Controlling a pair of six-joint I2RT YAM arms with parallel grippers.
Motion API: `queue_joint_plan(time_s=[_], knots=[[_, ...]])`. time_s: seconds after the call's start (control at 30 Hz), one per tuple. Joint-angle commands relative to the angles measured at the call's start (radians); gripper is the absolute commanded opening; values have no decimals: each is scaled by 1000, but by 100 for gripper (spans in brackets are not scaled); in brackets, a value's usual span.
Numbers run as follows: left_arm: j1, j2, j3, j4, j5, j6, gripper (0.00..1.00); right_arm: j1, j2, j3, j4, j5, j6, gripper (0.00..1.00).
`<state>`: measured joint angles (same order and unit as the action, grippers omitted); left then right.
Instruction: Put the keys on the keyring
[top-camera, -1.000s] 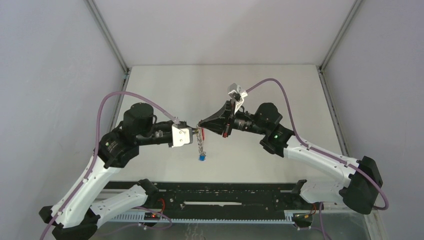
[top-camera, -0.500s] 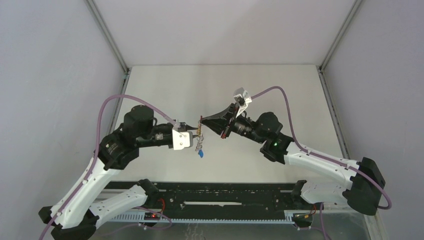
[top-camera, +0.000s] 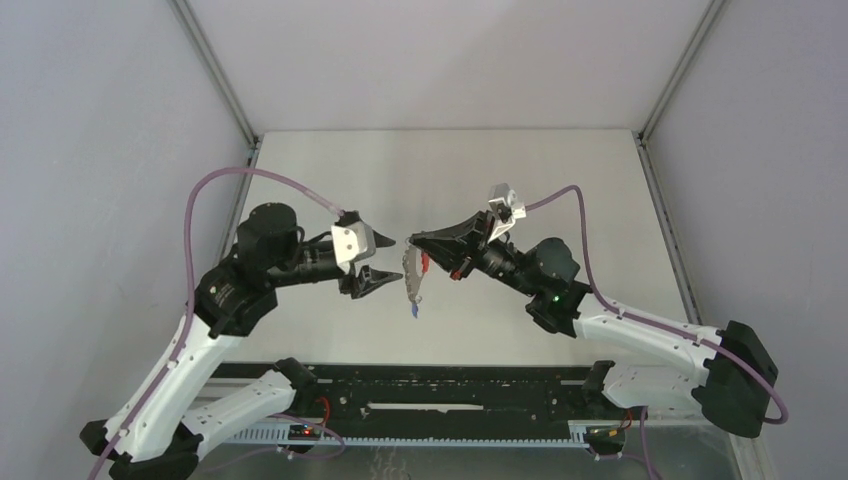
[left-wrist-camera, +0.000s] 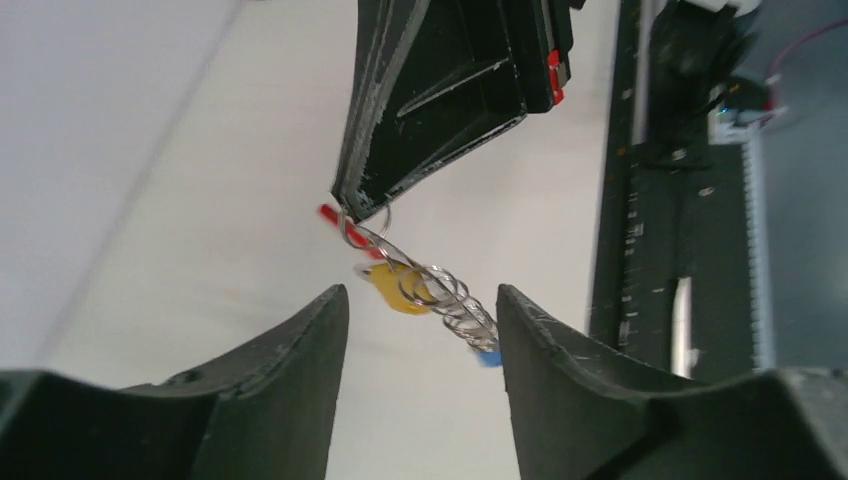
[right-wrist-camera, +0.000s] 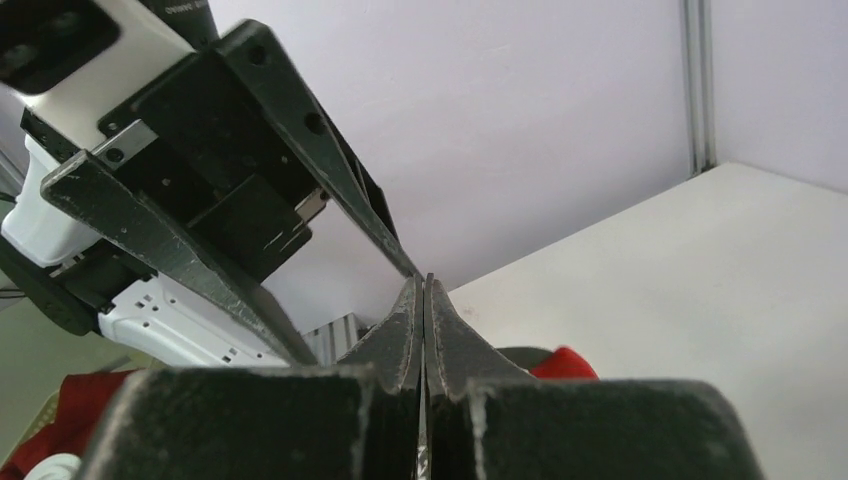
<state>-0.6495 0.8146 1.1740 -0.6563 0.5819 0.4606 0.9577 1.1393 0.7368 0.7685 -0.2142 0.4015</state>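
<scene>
My left gripper is going to grab the keyring (top-camera: 412, 282) by its coiled grey rings next, so my right gripper, which holds it now, can let go of it.
My right gripper (top-camera: 409, 240) is shut on the keyring (top-camera: 412, 282), which hangs from its tip above the table. In the left wrist view the keyring (left-wrist-camera: 445, 293) is a run of grey metal rings with a red tag (left-wrist-camera: 330, 212) at the right gripper (left-wrist-camera: 345, 208). The yellow key (left-wrist-camera: 393, 287) sits on the rings. The blue key (left-wrist-camera: 488, 357) (top-camera: 414, 312) dangles at the low end. My left gripper (top-camera: 388, 261) (left-wrist-camera: 420, 305) stands open just left of the chain, touching nothing. In the right wrist view the shut right gripper (right-wrist-camera: 421, 285) hides most of the keyring.
The white table (top-camera: 560, 180) is walled in by grey panels on three sides. A black rail (top-camera: 430, 390) with the arm bases runs along the near edge. The left arm's purple cable (top-camera: 250, 175) arcs above its wrist.
My left gripper has opened and let go of the keyring. The chain now hangs from the right gripper alone and has swung to the right.
</scene>
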Motion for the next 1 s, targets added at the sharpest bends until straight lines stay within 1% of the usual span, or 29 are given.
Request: queue_joint_plan(time_s=[0.0,0.07,0.17,0.23,0.33,0.37,0.43,0.5,0.57,0.6,0.67,0.73,0.77,0.8,0.87,0.9,0.97], knots=[[35,28,20,39,165,-219,64,9,-40,24,16,57,-77,0],[37,27,-1,40,164,-220,67,3,-42,32,-18,61,-94,0],[39,19,-21,58,119,-219,70,-34,-45,39,-61,39,-83,0],[39,18,-28,67,79,-231,73,-67,-42,39,-79,-5,-61,0],[40,37,-21,45,-1,-233,87,-109,-34,39,-84,-80,-35,0],[42,45,-12,38,-38,-234,89,-123,-32,41,-93,-98,-26,0],[67,58,4,34,-89,-244,91,-146,-31,42,-127,-113,-14,0],[113,74,23,27,-118,-281,99,-164,-23,51,-171,-124,-7,0],[167,95,37,16,-146,-325,100,-166,-7,52,-183,-133,-13,0],[201,105,40,5,-134,-345,100,-165,4,53,-177,-140,-9,0],[231,113,22,-20,-72,-363,100,-158,26,63,-166,-142,2,0],[231,81,-53,-7,18,-362,100,-140,49,88,-177,-112,5,0],[227,52,-104,31,56,-377,100,-126,57,106,-188,-79,-3,0],[218,21,-161,89,81,-397,100,-108,66,126,-206,-50,-14,0],[175,-37,-237,189,89,-425,100,-67,85,178,-252,42,-42,0],[144,-55,-256,209,79,-429,100,-48,94,196,-269,96,-51,0],[95,-69,-275,216,52,-422,100,-22,106,212,-266,147,-54,0]])
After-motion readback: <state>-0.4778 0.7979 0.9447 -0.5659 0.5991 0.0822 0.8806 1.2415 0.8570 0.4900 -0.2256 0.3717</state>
